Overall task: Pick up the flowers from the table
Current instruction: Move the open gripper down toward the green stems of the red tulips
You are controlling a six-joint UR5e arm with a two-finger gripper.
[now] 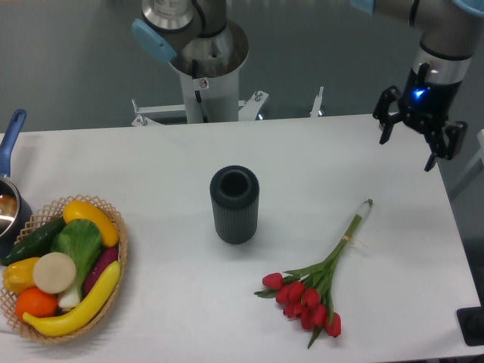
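I will pick the flowers (318,283) off the table by their long green stems.
The flowers (318,283) are a bunch of red tulips with long green stems, lying flat on the white table (151,166) at the front right, blooms toward the front edge and stem ends pointing back right. My gripper (408,150) hangs open and empty above the table's back right corner, well behind and to the right of the flowers. Its two black fingers are spread apart.
A dark ribbed cylindrical vase (234,204) stands upright mid-table, left of the flowers. A wicker basket (117,280) of fruit and vegetables sits at the front left. A pot with a blue handle (10,151) is at the left edge. The arm's base (204,68) stands behind the table.
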